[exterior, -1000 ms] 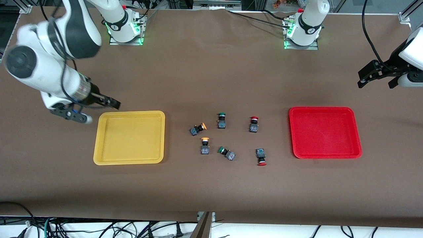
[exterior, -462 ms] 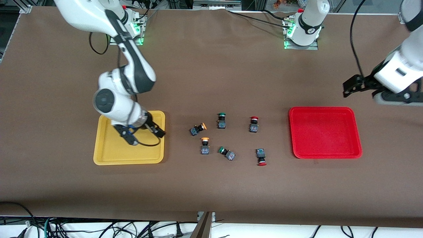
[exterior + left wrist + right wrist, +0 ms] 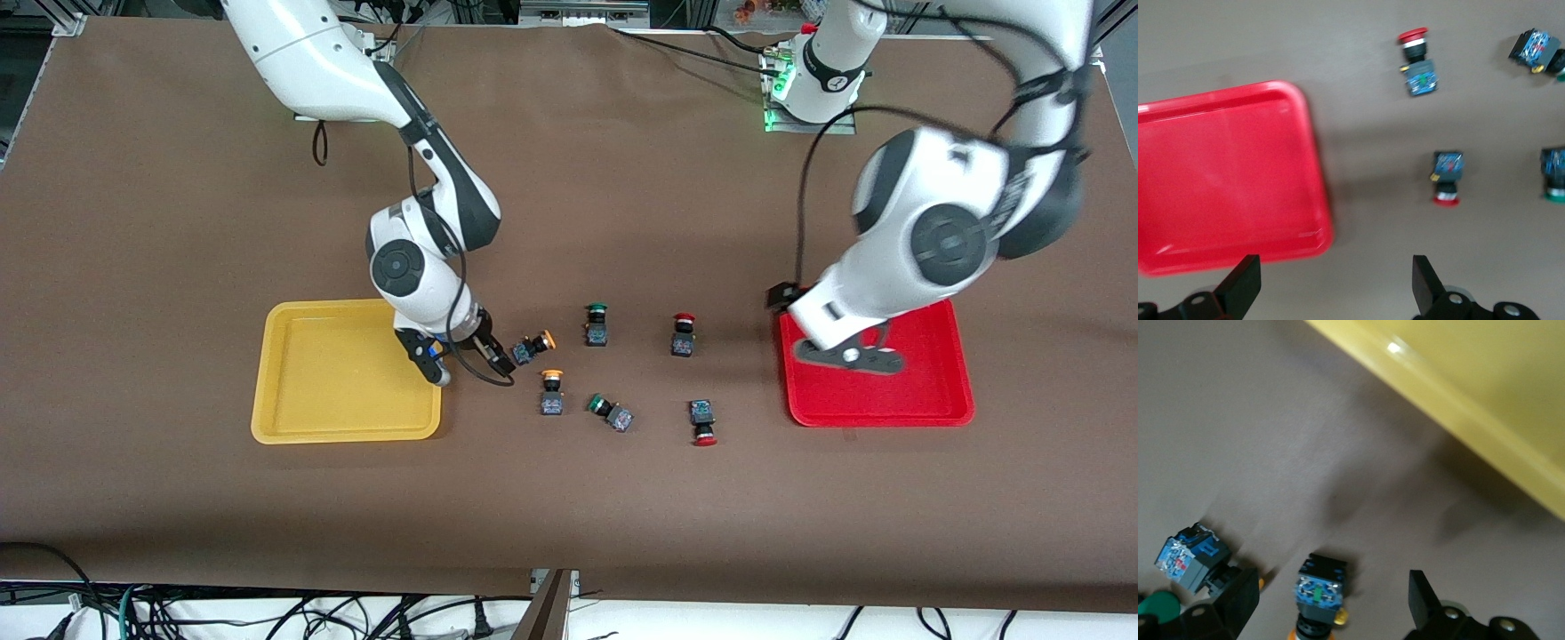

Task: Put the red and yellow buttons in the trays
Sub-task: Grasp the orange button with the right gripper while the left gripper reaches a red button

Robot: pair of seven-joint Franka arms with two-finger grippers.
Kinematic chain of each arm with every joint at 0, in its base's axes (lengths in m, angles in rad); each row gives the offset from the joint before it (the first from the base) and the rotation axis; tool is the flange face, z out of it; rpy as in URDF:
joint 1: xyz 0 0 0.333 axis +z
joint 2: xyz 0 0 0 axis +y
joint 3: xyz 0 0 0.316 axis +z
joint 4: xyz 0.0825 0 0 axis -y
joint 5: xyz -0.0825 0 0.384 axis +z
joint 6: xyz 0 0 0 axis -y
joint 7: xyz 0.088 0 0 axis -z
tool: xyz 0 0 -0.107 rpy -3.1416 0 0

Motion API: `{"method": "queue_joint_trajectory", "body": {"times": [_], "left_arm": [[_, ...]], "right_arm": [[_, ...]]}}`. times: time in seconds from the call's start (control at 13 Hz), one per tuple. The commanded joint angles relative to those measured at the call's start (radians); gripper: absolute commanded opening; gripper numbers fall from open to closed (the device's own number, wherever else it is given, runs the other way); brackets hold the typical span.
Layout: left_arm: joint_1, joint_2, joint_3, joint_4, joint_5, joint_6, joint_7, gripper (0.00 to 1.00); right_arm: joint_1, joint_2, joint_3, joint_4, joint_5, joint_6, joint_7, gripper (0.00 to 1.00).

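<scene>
My left gripper grabs the red-capped button by its blue circuit-board housing [image 3: 701, 412] next, to put a red button in the red tray [image 3: 925, 391].
Two yellow-capped buttons lie mid-table, one [image 3: 533, 345] on its side and one [image 3: 551, 391] nearer the front camera. Two red-capped buttons [image 3: 683, 335] [image 3: 703, 422] lie nearer the red tray [image 3: 925, 391]. My right gripper [image 3: 469, 360] is open and empty, at the edge of the yellow tray [image 3: 338, 382] beside the tipped yellow button. In the right wrist view that button [image 3: 1319, 590] lies between the gripper's [image 3: 1331, 600] fingers, untouched. My left gripper [image 3: 813, 324] is open and empty over the red tray's edge. The left wrist view shows the gripper [image 3: 1331, 290], tray [image 3: 1218, 173] and both red buttons [image 3: 1418, 57] [image 3: 1446, 177].
Two green-capped buttons lie among the others, one [image 3: 596, 324] farther from the front camera and one [image 3: 610, 412] nearer to it. The brown table cover [image 3: 569, 507] is bare toward the front camera. Both trays hold nothing.
The right gripper moved from beside the yellow tray, across it, to the tipped yellow button. The left gripper swung in from the table's end to over the red tray.
</scene>
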Motion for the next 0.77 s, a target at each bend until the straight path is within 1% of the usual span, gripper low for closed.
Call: {"method": "queue_joint_trajectory", "body": {"times": [0.0,0.08,0.23,0.31,0.38,0.54,0.62,0.69], "left_arm": [[-0.057,0.131,0.013,0.051,-0.020,0.098,-0.051,1.00],[-0.086,0.168,0.013,0.043,-0.020,0.150,-0.086,1.00],[-0.101,0.203,0.015,0.037,0.000,0.158,-0.122,1.00],[-0.101,0.204,0.015,0.020,0.000,0.157,-0.122,1.00],[-0.110,0.205,0.015,0.011,0.000,0.160,-0.125,1.00],[-0.130,0.226,0.015,0.011,0.000,0.183,-0.150,1.00],[-0.136,0.242,0.015,0.009,0.000,0.205,-0.165,1.00],[-0.149,0.257,0.015,0.009,0.000,0.236,-0.176,1.00]], "right_arm": [[0.037,0.076,-0.012,0.057,-0.011,0.068,0.065,0.99],[0.054,0.092,-0.014,0.055,-0.011,0.095,0.085,0.99],[0.072,0.101,-0.014,0.051,-0.008,0.123,0.096,0.99],[0.075,0.101,-0.014,0.048,-0.008,0.123,0.112,0.99],[0.082,0.101,-0.014,0.045,-0.011,0.123,0.119,0.95],[0.083,0.100,-0.014,0.037,-0.014,0.122,0.102,0.66],[0.077,0.097,-0.014,0.035,-0.017,0.116,0.064,0.47],[0.071,0.092,-0.023,0.031,-0.019,0.097,0.015,0.37]]}}
